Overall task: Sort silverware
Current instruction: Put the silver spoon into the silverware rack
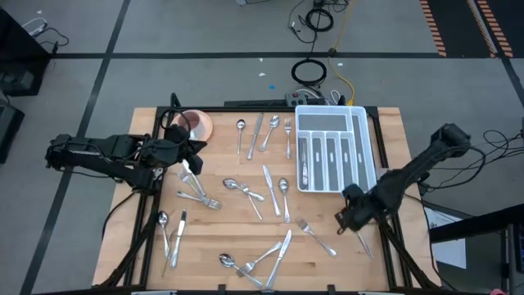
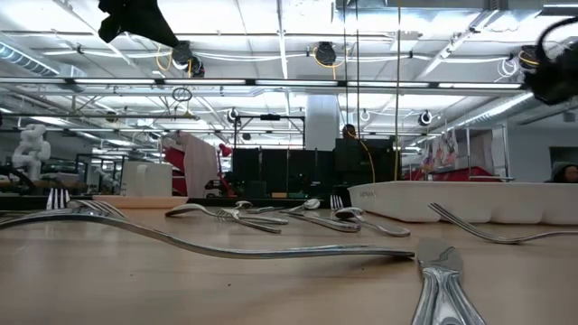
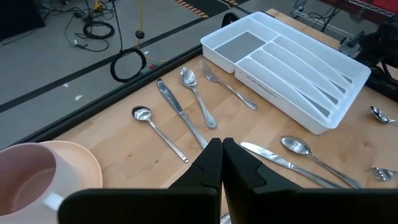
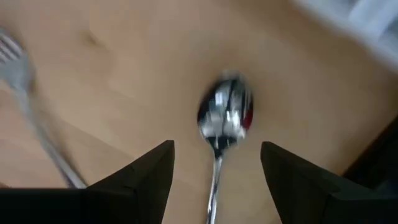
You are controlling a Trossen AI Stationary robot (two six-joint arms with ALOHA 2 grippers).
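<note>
I will pick up the spoon by its neck [image 4: 218, 150] with my right gripper next. Then I can sort the silverware into the tray [image 4: 354, 18].
Several silver spoons, forks and knives [image 1: 262, 192] lie flat and scattered over the wooden table. My right gripper [image 1: 350, 220] hovers low near the table's right near part. It is open, its fingers [image 4: 155, 171] standing on either side of a spoon [image 4: 224, 115] that lies on the wood, bowl ahead of the fingertips. I see no touch. My left gripper [image 1: 196, 149] is shut and empty, raised above the table's left far part beside the pink saucer with cup [image 1: 196, 124]. Ahead of it [image 3: 222, 152] lie spoons, a knife and a fork [image 3: 186, 106].
The white compartmented tray [image 1: 332, 110] sits at the table's far right, with cutlery in only its leftmost slot. Cables and a power strip lie on the floor beyond the far edge. Bare wood shows between the utensil clusters in the middle and near right.
</note>
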